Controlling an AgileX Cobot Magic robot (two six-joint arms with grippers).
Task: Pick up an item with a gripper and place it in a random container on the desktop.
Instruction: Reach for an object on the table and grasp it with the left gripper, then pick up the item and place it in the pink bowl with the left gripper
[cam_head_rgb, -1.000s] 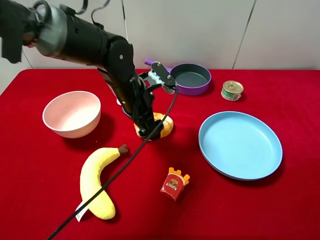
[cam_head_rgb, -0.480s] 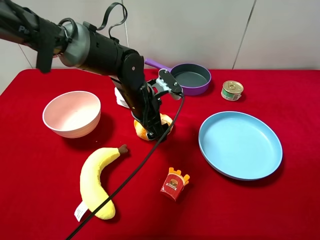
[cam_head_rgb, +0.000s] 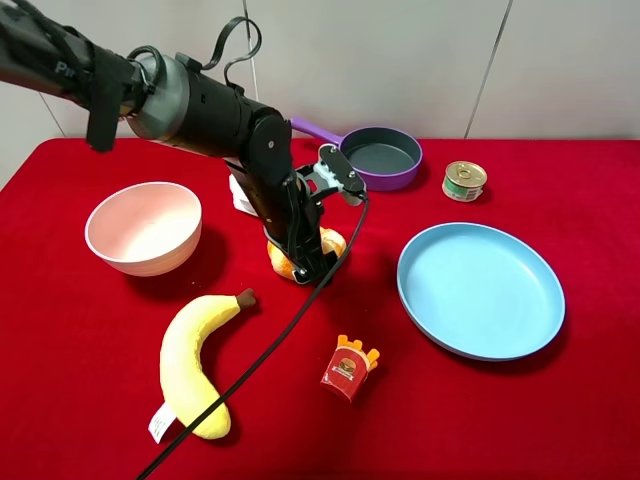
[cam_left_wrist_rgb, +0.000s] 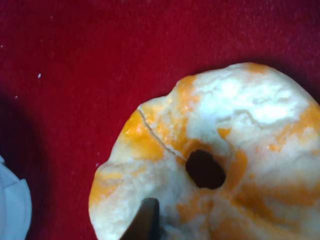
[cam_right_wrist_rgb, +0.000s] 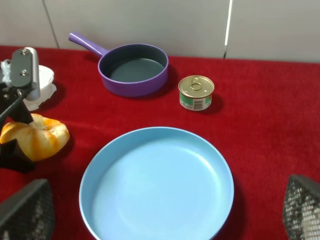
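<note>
My left gripper should put the bread roll (cam_left_wrist_rgb: 225, 150) in the pale pink bowl, so next it needs to grab the roll by the thick ring (cam_left_wrist_rgb: 241, 212) beside its hole.
The golden-orange and cream bread roll (cam_head_rgb: 331, 242) lies on the red cloth at mid-table. My left gripper (cam_head_rgb: 303, 262) is down on it, with roll showing on both sides of the black jaws. In the left wrist view the roll (cam_left_wrist_rgb: 225, 150) fills the lower right of the frame, and one dark fingertip (cam_left_wrist_rgb: 143, 220) touches its edge. I cannot tell whether the jaws press it. The right wrist view shows the roll (cam_right_wrist_rgb: 37, 137) too. The pale pink bowl (cam_head_rgb: 143, 186) stands empty to the left of the roll. My right gripper (cam_right_wrist_rgb: 162, 220) is open and empty, and it is out of the exterior view.
A blue plate (cam_head_rgb: 405, 270) lies right of the roll. A purple pan (cam_head_rgb: 385, 155) and a small tin can (cam_head_rgb: 465, 180) stand at the back. A plush banana (cam_head_rgb: 195, 355) and a red fries packet (cam_head_rgb: 348, 368) lie in front. A black cable (cam_head_rgb: 250, 370) trails across the banana.
The left arm has swung lower and a little right, and its gripper has settled over the roll. The roll has stayed in place. Nothing else has moved.
</note>
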